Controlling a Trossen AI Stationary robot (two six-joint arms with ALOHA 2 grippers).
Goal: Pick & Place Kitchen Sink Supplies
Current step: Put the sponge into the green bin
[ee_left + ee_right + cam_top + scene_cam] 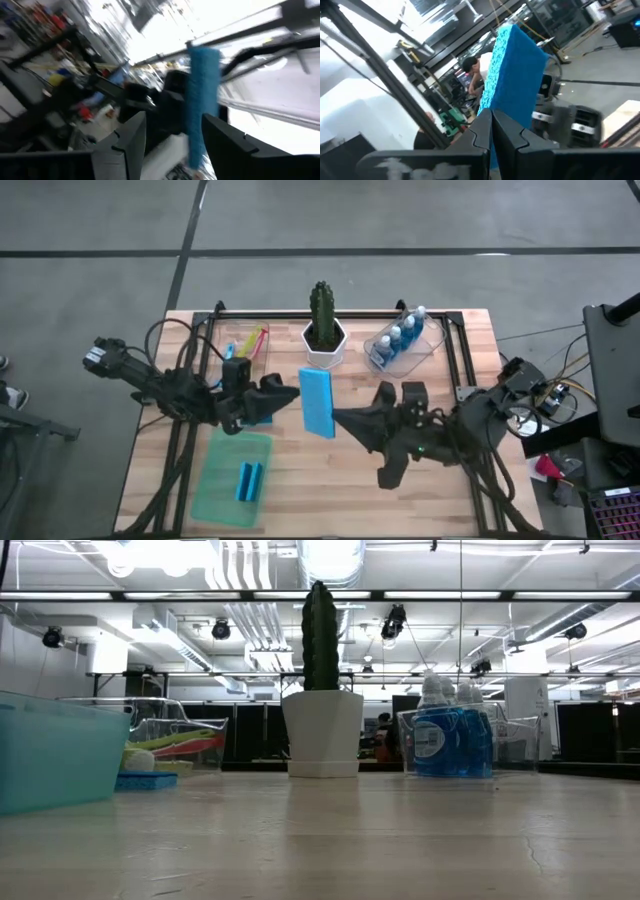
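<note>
The blue sponge has to stand in the green tray (222, 480). My left gripper needs to grab the blue sponge by its free edge (306, 402) next for that.
A flat teal-blue sponge (317, 402) hangs in the air over the middle of the table, in front of the cactus. My right gripper (338, 417) comes from the table's right and is shut on it (491, 120). My left gripper (290, 392) reaches in from the left and is open. In the left wrist view its fingers stand on either side of the sponge (202, 95), which is close to one finger (225, 145). Whether they touch I cannot tell. Neither gripper shows in the low view. My right gripper pinches the sponge between its two shut fingers at one edge (496, 100), near the end toward the table's near side. The fingers come about level from the table's right. The sponge stands up past the fingertips, tilted and lifted clear of the table.
A translucent green tray (225, 492) at the near left holds two sponges on edge (249, 480). At the far side stand a clear bin of brushes (250, 342), the cactus in its white pot (323, 330) and a clear bin of blue bottles (402, 340). Another sponge (145, 781) lies on the table.
</note>
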